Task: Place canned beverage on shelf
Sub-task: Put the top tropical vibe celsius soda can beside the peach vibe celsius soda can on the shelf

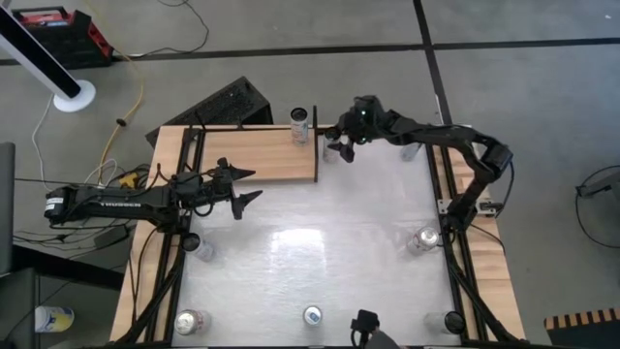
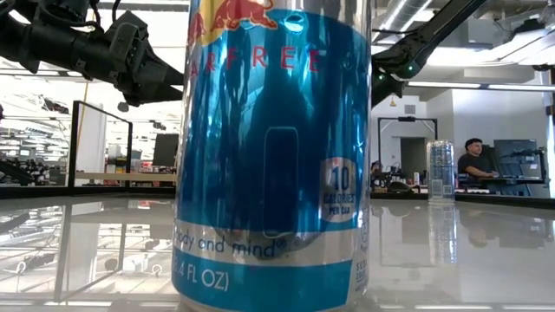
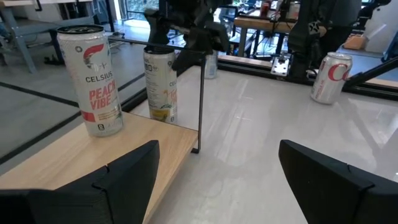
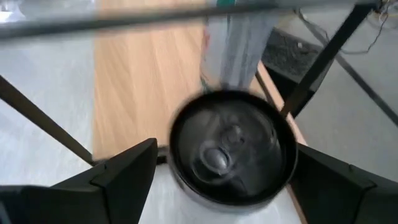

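Observation:
My right gripper is going to grab the white and yellow can's side just under its dark top (image 1: pixel 331 143) next. Then it can set the can upright on the wooden shelf (image 1: pixel 257 155).
The pale wooden shelf (image 1: pixel 257 155) lies at the table's far left. A Celsius can (image 3: pixel 93 81) stands upright on its far right corner (image 1: pixel 301 124). A white and yellow can (image 3: pixel 160 84) stands on the white tabletop just right of the shelf (image 1: pixel 332 150). My right gripper (image 1: pixel 341 143) is open right above this can. In the right wrist view its fingers stand on either side of the can's dark top (image 4: pixel 233 146), and I see no touch. My left gripper (image 1: pixel 247 186) is open and empty by the left half of the shelf's near edge.
Other cans stand about the table: a Red Bull can (image 2: pixel 273 156) at the near edge, a red and silver one (image 3: pixel 329 78) at the right, others at the left (image 1: pixel 205 250) and near left (image 1: pixel 189 320). Dark frame bars (image 3: pixel 200 99) rise beside the shelf.

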